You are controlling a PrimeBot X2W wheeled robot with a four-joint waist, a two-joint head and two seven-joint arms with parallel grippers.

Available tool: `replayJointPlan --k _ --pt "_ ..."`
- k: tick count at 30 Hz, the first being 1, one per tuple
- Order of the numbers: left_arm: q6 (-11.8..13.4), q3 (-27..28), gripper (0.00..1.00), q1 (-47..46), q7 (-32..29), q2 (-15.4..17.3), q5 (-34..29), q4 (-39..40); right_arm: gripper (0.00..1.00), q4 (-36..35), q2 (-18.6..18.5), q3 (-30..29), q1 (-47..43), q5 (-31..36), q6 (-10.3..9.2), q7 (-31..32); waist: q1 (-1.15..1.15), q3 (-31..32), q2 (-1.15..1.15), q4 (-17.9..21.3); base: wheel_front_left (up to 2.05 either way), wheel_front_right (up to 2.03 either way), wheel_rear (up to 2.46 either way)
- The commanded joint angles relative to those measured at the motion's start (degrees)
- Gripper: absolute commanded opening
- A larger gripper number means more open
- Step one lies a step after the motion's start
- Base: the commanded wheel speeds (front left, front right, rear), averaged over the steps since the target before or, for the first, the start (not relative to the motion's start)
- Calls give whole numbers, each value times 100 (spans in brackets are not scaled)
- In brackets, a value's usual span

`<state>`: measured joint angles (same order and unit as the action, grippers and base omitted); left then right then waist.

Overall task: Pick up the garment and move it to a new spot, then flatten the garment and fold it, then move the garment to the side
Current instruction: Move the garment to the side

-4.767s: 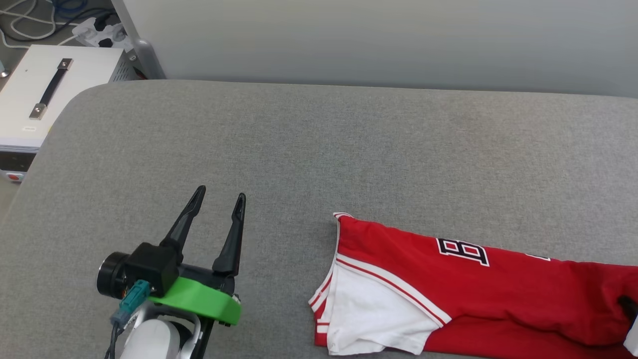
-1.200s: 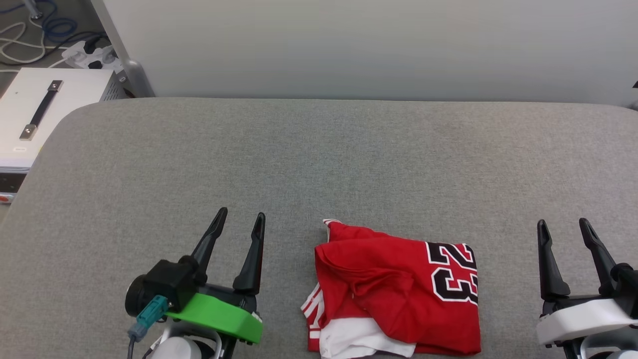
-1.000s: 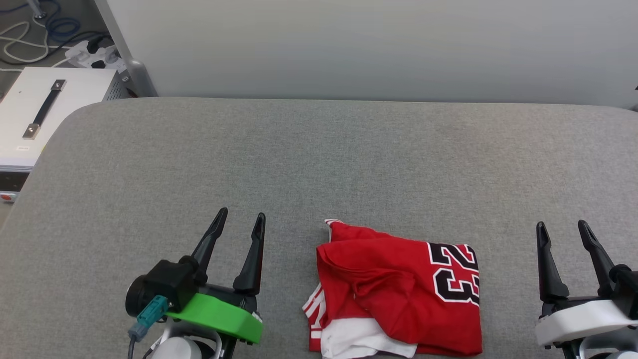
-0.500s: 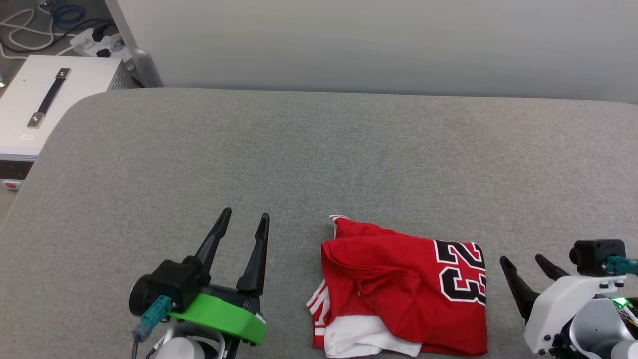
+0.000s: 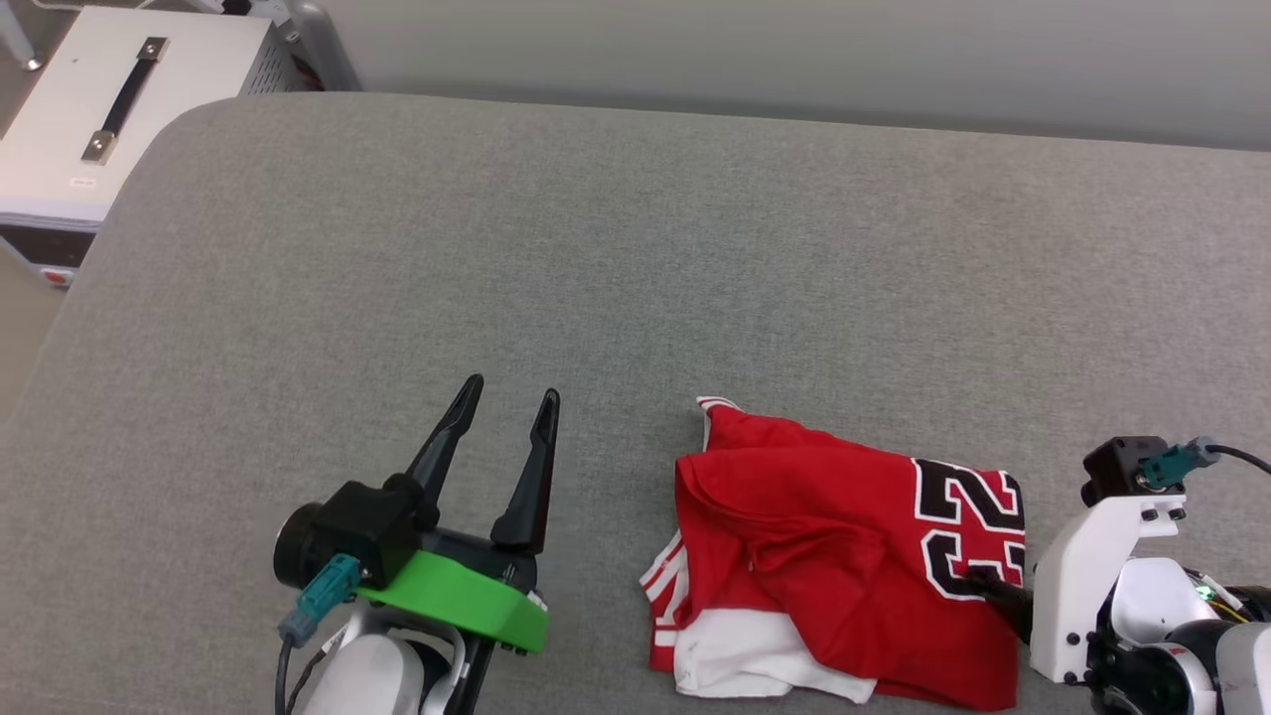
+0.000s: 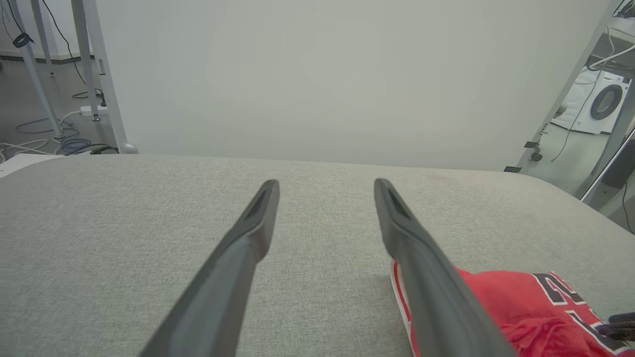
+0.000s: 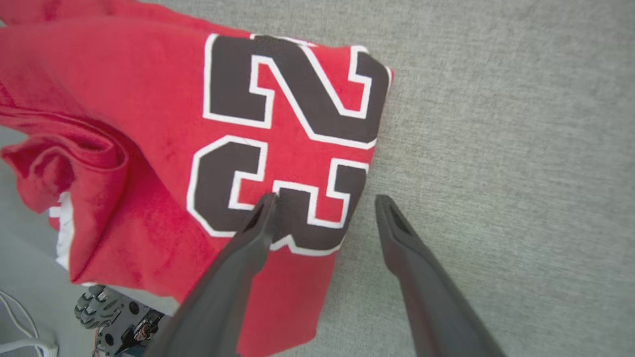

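Observation:
I will next pick up the folded jersey (image 5: 810, 536) (image 7: 131, 196) with my right gripper by the folded edge along the number 23, to move the jersey aside.
The garment (image 5: 834, 556), a red jersey with a black white-outlined "23", lies folded into a compact rectangle near the front of the grey table, a white sleeve (image 5: 755, 665) poking out at its front left. My right gripper (image 7: 326, 198) is open and points down at the garment's right edge. One of its fingers (image 7: 248, 248) is over the numeral "3" and the other is over bare table; whether they touch is unclear. In the head view its dark finger (image 5: 996, 594) lies across that edge. My left gripper (image 5: 512, 389) stands open and empty, left of the garment (image 6: 521, 307).
The grey padded table (image 5: 635, 248) reaches back to a pale wall, with a rounded corner at the far left. A white box with a black handle (image 5: 99, 109) stands beyond that corner. A washing machine (image 6: 603, 101) shows far off to the right.
The garment went from a long strip to a compact fold. My right gripper swung in from the right and tipped down over its right edge. The head camera tilted down; the left gripper held still.

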<state>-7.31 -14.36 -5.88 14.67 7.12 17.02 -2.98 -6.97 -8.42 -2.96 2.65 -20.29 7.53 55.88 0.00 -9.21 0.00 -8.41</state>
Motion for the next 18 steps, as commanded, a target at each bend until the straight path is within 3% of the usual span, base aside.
replayJointPlan --k 1,12,14,18 --pt "-18 4 100 -112 33 -30 -28 0 100 78 25 26 94 -6 -4 24 0 -180 0 -184 0 0 0" --pt "-18 -50 100 -193 33 -46 -33 -25 100 830 -145 526 57 -101 -4 -178 0 -309 0 -367 0 0 0" --pt "-18 -53 100 -190 33 -43 -35 -38 0 949 -234 674 45 -110 -4 -264 0 -291 0 -367 0 0 0" --pt "-18 -93 100 -163 33 -28 -27 -92 0 1045 -380 844 94 -140 -4 -615 0 -184 0 -324 0 0 0"
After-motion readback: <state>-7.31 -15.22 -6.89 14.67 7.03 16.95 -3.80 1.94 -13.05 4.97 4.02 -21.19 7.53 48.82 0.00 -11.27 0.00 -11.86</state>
